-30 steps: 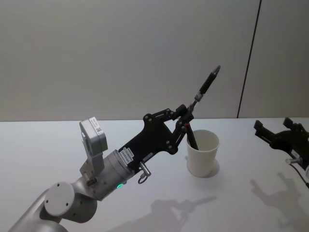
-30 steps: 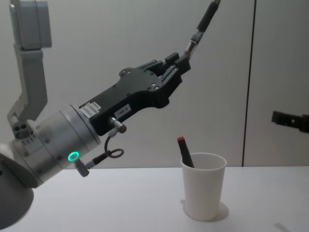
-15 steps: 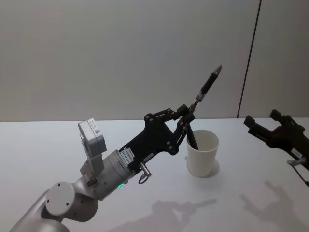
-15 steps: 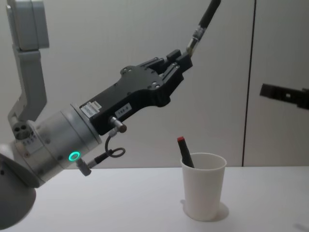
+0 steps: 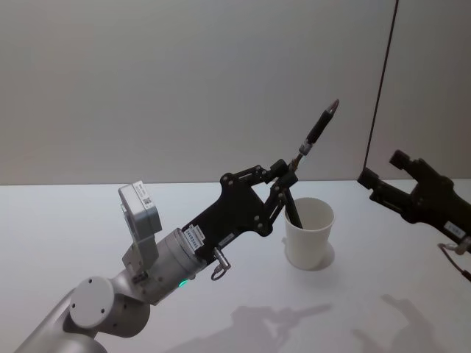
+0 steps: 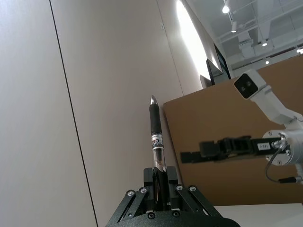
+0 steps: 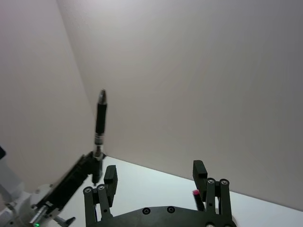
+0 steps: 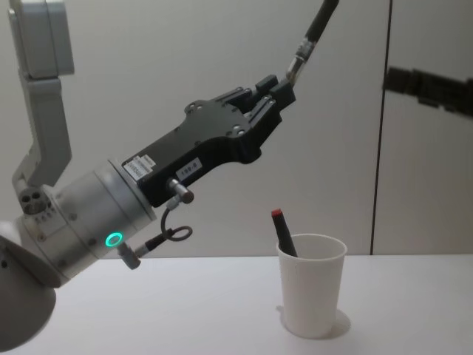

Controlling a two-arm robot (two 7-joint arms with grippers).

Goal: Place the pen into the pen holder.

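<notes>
My right gripper takes hold of the pen by its free upper end next, since my left gripper's fingers cover the pen's lower end.
My left gripper is shut on the lower end of a dark pen, which points up and away, above and just left of the pen holder. The chest view shows the pen high above the white cup. A second pen with a red cap leans inside the cup. In the left wrist view the held pen stands straight out of the closed fingers. My right gripper hangs in the air to the right, open and holding nothing, with the pen in its view.
The white table is bare around the cup. A plain wall stands behind it, with a dark vertical seam at the right. My left arm's grey elbow sits low at the near left.
My right gripper has risen further above the table and moved left toward the held pen. The left gripper and pen have barely moved.
</notes>
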